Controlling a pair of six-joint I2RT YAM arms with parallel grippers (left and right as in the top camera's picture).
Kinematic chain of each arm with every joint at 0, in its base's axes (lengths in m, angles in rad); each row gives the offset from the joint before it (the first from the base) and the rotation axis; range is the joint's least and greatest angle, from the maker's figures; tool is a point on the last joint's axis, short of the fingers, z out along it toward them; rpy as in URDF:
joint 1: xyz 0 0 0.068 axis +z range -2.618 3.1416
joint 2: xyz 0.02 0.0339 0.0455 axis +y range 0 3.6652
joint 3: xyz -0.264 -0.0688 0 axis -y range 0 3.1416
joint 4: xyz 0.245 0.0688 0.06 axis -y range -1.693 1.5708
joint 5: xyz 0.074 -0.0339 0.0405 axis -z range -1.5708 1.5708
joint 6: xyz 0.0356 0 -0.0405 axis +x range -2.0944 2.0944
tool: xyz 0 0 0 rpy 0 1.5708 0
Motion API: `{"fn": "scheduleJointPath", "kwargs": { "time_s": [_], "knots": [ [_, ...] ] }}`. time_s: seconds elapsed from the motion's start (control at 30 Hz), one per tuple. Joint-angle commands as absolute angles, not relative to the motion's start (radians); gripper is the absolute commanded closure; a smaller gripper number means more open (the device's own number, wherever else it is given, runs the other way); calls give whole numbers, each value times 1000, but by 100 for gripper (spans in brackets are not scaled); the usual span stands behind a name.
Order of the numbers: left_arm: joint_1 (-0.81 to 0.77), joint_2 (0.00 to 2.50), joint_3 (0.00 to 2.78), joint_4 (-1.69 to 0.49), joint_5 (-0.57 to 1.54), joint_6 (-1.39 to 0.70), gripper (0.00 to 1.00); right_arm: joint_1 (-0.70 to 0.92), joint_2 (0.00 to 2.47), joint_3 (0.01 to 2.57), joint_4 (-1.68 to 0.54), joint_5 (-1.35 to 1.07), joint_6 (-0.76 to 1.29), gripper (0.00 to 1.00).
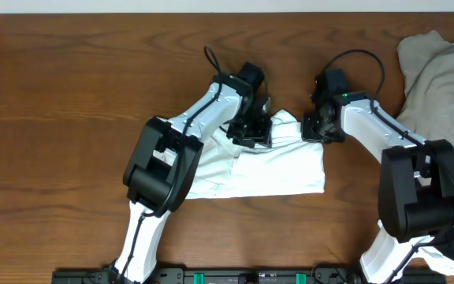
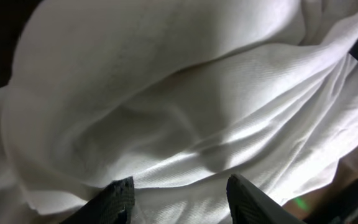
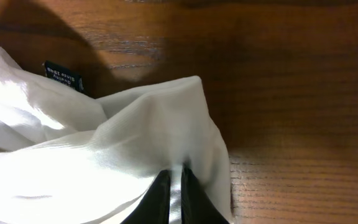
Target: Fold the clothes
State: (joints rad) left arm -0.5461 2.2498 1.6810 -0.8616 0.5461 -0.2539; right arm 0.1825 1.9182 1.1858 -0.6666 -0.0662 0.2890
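My left gripper grabs the white garment [image 1: 266, 166] by its left end next, to fold it over itself.
A white garment [image 1: 266, 166] lies partly folded on the wooden table at the centre. My left gripper [image 1: 251, 130] is over its upper middle edge; in the left wrist view its fingers [image 2: 179, 196] are spread apart with white cloth [image 2: 185, 93] lying between and beyond them. My right gripper [image 1: 315, 128] is at the garment's upper right corner; in the right wrist view its fingers [image 3: 174, 196] are pinched on a fold of the white cloth [image 3: 160, 118]. A small dark label [image 3: 63, 74] shows on the cloth.
A heap of beige clothes [image 1: 440, 75] lies at the table's right edge. Bare wooden table [image 1: 61, 118] stretches to the left and in front of the garment. Cables loop above both wrists.
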Motion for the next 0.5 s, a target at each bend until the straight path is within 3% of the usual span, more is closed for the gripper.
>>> {"fn": "scheduleJointPath", "kwargs": {
  "time_s": [0.0, 0.27, 0.47],
  "knots": [
    [-548, 2318, 1640, -878, 418, -299, 48, 149, 1982, 1163, -672, 79, 306, 90],
    [-533, 2258, 1641, -912, 417, -302, 54, 152, 1941, 1164, -682, 24, 264, 90],
    [-493, 2082, 1641, -952, 345, -301, 53, 152, 1744, 1166, -693, 19, 235, 86]
  ]
}}
